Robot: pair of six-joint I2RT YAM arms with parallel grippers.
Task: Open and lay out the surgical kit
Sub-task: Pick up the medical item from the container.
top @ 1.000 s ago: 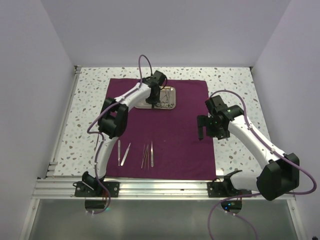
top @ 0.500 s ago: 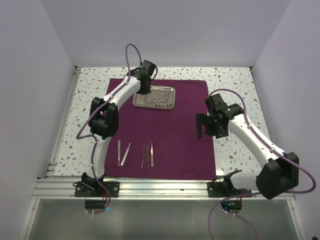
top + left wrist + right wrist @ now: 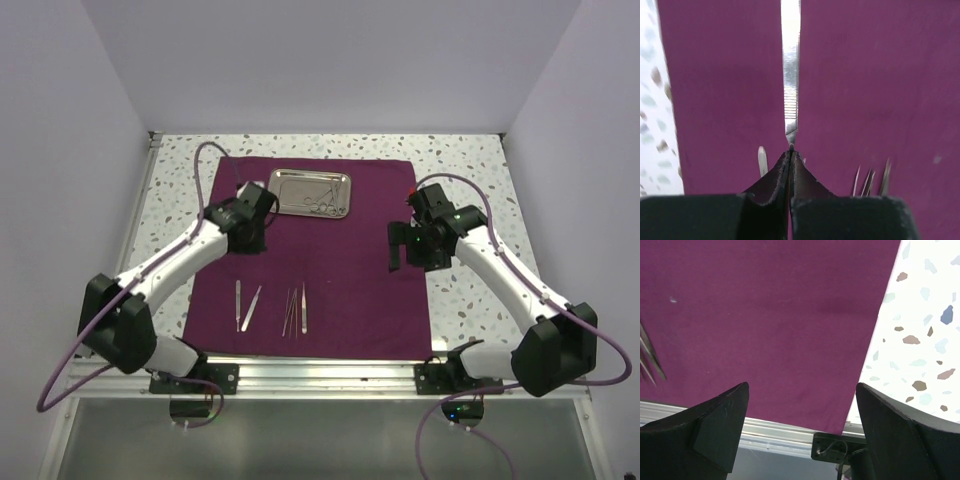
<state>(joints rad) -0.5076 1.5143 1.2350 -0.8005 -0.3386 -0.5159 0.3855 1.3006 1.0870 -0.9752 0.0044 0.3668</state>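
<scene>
I will lay a pair of ring-handled scissors from the steel tray (image 3: 285,195) straight on the cloth, so my right gripper will grab across their handles, above their rings.
The maroon cloth (image 3: 350,270) lies spread flat on the table. The steel tray (image 3: 285,195) sits at its far edge with ring-handled scissors (image 3: 322,203) in it. Two tweezers (image 3: 244,304) and several thin instruments (image 3: 296,310) lie in a row near the front edge. My left gripper (image 3: 254,238) hovers over the cloth's left part. In the left wrist view it (image 3: 790,152) is shut on a steel scalpel handle (image 3: 790,75) that sticks out past the fingertips. My right gripper (image 3: 408,255) is open and empty above the cloth's right edge (image 3: 802,390).
Speckled tabletop (image 3: 470,190) surrounds the cloth. White walls stand on three sides. An aluminium rail (image 3: 320,375) with the arm bases runs along the near edge and also shows in the right wrist view (image 3: 780,437).
My left arm has swung from over the tray back toward the near left of the cloth. My right gripper has shifted slightly left.
</scene>
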